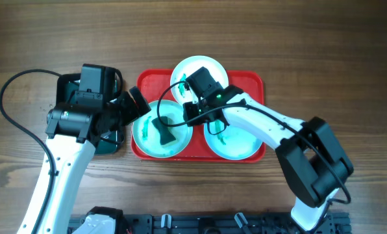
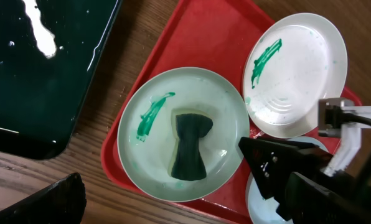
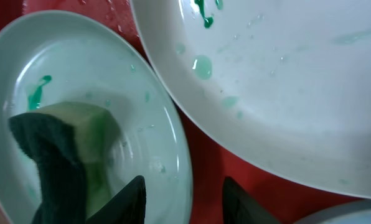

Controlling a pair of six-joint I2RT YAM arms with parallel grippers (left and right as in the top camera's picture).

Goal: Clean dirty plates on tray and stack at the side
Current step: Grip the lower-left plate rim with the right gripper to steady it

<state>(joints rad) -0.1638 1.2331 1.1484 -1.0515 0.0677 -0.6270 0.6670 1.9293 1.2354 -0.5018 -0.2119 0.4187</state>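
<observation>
I will next grip the sponge [image 1: 163, 132] by its narrow dark green middle with my left gripper, its pale bottom free to clean dirty plates.
The red tray [image 1: 249, 81] holds three plates. The white plate [image 1: 200, 68] at the back has a green smear, also seen in the left wrist view [image 2: 297, 81]. The left turquoise plate [image 1: 145, 133] carries a green smear and a dark green sponge [image 1: 163, 132], also in the left wrist view [image 2: 190, 146]. The right turquoise plate [image 1: 239, 148] is partly under my right arm. My right gripper [image 1: 191, 114] is open, its fingers [image 3: 185, 196] on either side of the left plate's rim [image 3: 173, 130]. My left gripper [image 1: 140, 103] is open and empty above the tray's left edge.
A dark green-black tray [image 2: 36, 74] holding liquid lies left of the red tray, partly under my left arm [image 1: 112, 142]. Bare wooden table surrounds both trays. The plates lie close together, the white one overlapping the tray's back rim.
</observation>
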